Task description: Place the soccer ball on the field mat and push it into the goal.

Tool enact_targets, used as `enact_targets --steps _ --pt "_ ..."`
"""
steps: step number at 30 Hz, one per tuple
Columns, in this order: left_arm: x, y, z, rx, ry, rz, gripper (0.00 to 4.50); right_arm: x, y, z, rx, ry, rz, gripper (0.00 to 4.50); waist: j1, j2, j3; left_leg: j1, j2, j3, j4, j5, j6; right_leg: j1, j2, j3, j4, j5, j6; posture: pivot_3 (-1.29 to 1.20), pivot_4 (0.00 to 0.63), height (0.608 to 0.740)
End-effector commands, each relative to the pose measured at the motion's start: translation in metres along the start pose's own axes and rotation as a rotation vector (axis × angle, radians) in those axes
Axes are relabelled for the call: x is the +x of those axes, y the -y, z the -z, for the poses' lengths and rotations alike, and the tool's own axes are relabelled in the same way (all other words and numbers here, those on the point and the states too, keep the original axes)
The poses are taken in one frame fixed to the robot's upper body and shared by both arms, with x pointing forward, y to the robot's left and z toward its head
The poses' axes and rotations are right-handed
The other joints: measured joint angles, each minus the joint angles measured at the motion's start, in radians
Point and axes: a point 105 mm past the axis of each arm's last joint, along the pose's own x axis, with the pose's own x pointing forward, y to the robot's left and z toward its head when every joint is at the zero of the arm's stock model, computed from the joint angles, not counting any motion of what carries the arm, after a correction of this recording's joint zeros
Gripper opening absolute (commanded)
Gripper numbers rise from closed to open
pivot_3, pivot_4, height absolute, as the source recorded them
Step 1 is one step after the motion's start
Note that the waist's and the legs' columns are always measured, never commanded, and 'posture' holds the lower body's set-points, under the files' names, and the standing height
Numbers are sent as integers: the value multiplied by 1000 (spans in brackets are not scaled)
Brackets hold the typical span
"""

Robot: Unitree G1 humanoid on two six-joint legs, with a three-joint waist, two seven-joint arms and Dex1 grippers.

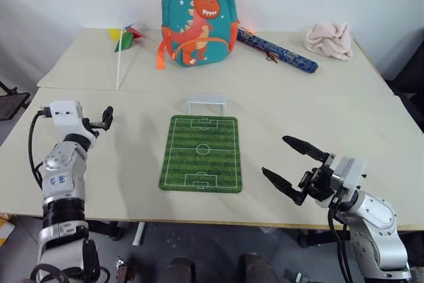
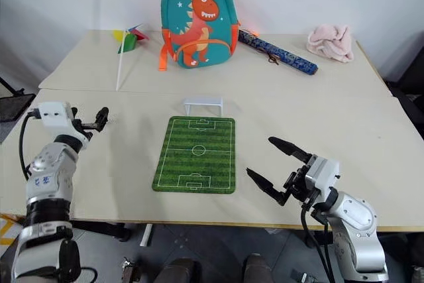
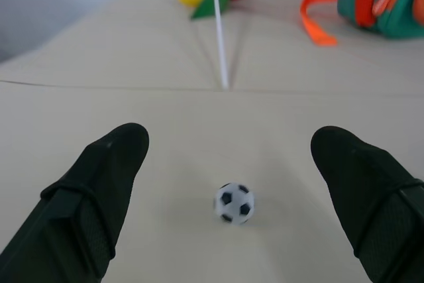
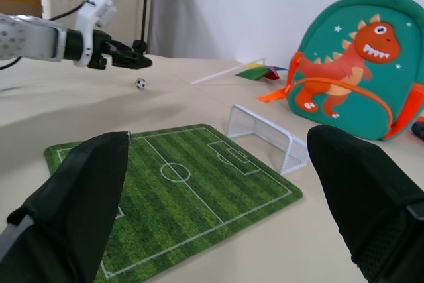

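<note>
My left gripper should move down about 3 cm before it closes on the soccer ball [image 3: 234, 203], because the left wrist view shows tabletop between the gripper's fingers and the ball.
The soccer ball [image 3: 234, 203], tiny and white with black patches, lies on the bare table just ahead of my left gripper [image 3: 230, 138], whose fingers stand open on either side of it without touching. From the right wrist the ball [image 4: 140, 83] sits just beyond that gripper's tips [image 4: 142, 63]. The green field mat [image 1: 201, 153] lies flat at the table's middle, to the right of the ball. The white goal [image 1: 206, 104] stands at the mat's far end. My right gripper [image 1: 275, 156] hovers open to the right of the mat, empty.
A teal dinosaur backpack [image 1: 199, 14] stands at the back centre, with a pinwheel [image 1: 124, 38] to its left and a blue patterned roll [image 1: 278, 50] and a pink cloth [image 1: 329, 39] to its right. The table's front edge [image 1: 218, 222] runs beneath both arms.
</note>
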Motion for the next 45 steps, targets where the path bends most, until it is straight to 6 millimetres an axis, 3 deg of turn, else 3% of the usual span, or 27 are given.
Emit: enact_targets --steps 1,5,11,14,24,28,30,32,35,39,41,45 --pt "8 -3 4 69 -55 14 4489 2 -1 -7 -27 26 -2 4500 -8 0 0 0 0 0 0 0 0 0 0 0 0 0 0 0 150 740" --pt "13 -12 12 86 -96 -50 4489 1 -2 -8 -25 17 11 4500 -11 0 0 0 0 1 0 0 0 -1 0 0 1 0 0 0 150 740" --pt "15 -9 24 62 -139 -34 4489 0 -3 -11 -27 11 32 4500 -5 0 0 0 0 1 0 0 0 -1 0 0 1 0 0 0 150 740" --pt "14 -10 27 64 -142 -34 3943 -1 -3 -11 -27 9 40 4500 -5 0 0 0 0 1 0 0 0 -1 0 0 2 0 0 0 150 740" --pt "11 -13 30 40 -150 -17 915 -9 -2 -6 -28 -1 52 4500 -9 0 0 0 0 2 1 0 0 -1 0 0 3 0 0 0 150 740" --pt "7 -8 0 -96 47 81 870 -13 1 -3 -38 -10 63 4500 -10 0 0 0 1 3 0 0 0 -2 0 0 3 0 0 0 150 740" --pt "-5 12 -29 -112 185 297 870 -17 4 -3 -52 -20 71 4500 -8 0 0 0 1 2 1 0 0 -2 0 0 3 0 0 0 150 740" --pt "-37 44 -63 -87 282 648 870 -24 9 -4 -75 -42 80 4500 -8 0 0 -1 1 2 1 0 0 -3 -1 0 2 0 0 0 150 740" --pt "-80 82 -78 -12 230 1025 870 -35 15 -6 -97 -79 83 4500 -6 0 0 -2 6 0 0 0 0 -2 -1 0 1 0 0 0 150 740" --pt "-117 136 -56 168 86 1390 870 -57 19 -5 -94 -145 79 4500 1 9 -1 1 3 0 0 -1 1 3 -1 0 -6 0 -1 0 150 740" --pt "-124 150 -49 205 76 1461 870 -62 18 -3 -89 -161 73 4500 -3 10 -1 1 0 1 0 -1 2 5 -1 1 -8 0 0 0 150 740" --pt "-128 180 3 345 -58 1611 870 -75 4 6 -54 -213 33 4500 -9 10 0 1 1 2 0 -1 2 3 1 1 -8 0 0 0 150 740"
